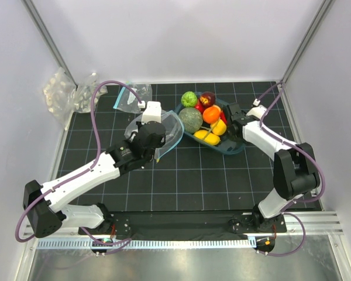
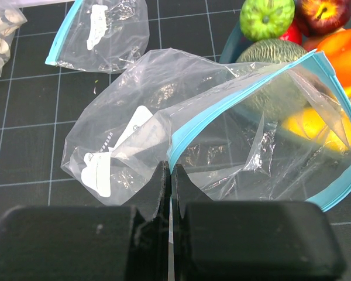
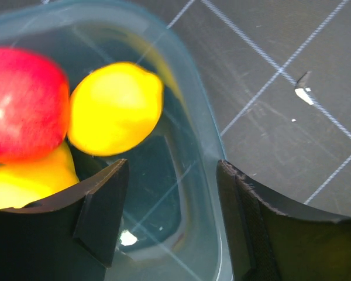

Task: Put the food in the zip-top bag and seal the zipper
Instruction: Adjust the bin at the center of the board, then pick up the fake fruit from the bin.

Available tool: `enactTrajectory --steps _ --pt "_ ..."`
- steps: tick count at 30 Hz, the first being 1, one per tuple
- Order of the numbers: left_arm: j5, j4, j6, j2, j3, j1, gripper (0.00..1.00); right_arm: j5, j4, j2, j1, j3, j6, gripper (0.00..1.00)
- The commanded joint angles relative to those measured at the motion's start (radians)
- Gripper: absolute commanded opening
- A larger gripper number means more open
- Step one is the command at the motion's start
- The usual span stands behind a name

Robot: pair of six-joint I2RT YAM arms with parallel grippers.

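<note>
My right gripper should grab the dull-green melon by its thin stem next. The melon's round body is then free to go into the zip-top bag point(image 2: 141, 93) first.
The zip-top bag point(image 2: 141, 93) is held up off the mat left of the tray, its mouth open toward the fruit. My left gripper point(image 2: 171, 170) is shut on the teal zipper point(image 2: 234, 96) at the mouth's near corner. The food sits piled in a teal tray point(image 1: 234, 149): a green ball point(image 1: 189, 98), a dark red apple point(image 1: 207, 98), a dull-green melon point(image 1: 191, 119), an orange point(image 1: 211, 114) and lemons point(image 1: 209, 136). Over the tray's right end my right gripper point(image 3: 172, 164) is open, one finger on each side of the rim point(image 3: 205, 134), nothing held. A lemon point(image 3: 114, 108) and a red fruit point(image 3: 23, 105) lie just beyond it.
A second clear zip bag point(image 2: 99, 29) lies flat behind the first. Clear packs of white lumps point(image 1: 61, 93) sit at the back left corner. White walls close in the black gridded mat point(image 1: 181, 181) on three sides.
</note>
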Motion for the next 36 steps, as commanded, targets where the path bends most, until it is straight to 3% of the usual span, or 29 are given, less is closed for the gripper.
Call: enactTrajectory --steps 1,5,8,10,13,20,27,32,36 --pt "-0.032 0.023 -0.006 -0.003 0.000 0.004 0.00 -0.125 0.020 -0.034 -0.041 -0.068 -0.034 0.63" --pt "-0.035 0.023 -0.006 0.005 0.001 0.004 0.00 -0.144 0.126 -0.120 -0.010 -0.083 -0.162 0.60" --pt "-0.038 0.023 -0.004 0.019 0.004 0.004 0.00 -0.153 0.257 -0.210 0.062 -0.131 -0.300 0.66" --pt "-0.037 0.023 -0.004 0.028 0.008 0.004 0.00 -0.259 0.354 -0.264 0.091 -0.201 -0.374 0.70" --pt "-0.030 0.023 -0.006 0.031 0.009 0.004 0.00 -0.356 0.483 -0.280 0.093 -0.253 -0.397 0.70" --pt "0.019 0.026 -0.018 0.029 0.008 0.004 0.00 -0.500 0.585 -0.172 0.107 -0.241 -0.376 0.65" --pt "0.046 0.029 -0.020 0.039 0.011 0.004 0.00 -0.497 0.665 -0.093 0.125 -0.220 -0.331 0.62" --pt "0.054 0.026 -0.018 0.042 0.017 0.004 0.00 -0.503 0.652 -0.017 0.127 -0.177 -0.313 0.40" --pt "0.051 0.023 -0.016 0.043 0.017 0.004 0.00 -0.500 0.645 -0.008 0.128 -0.169 -0.313 0.12"
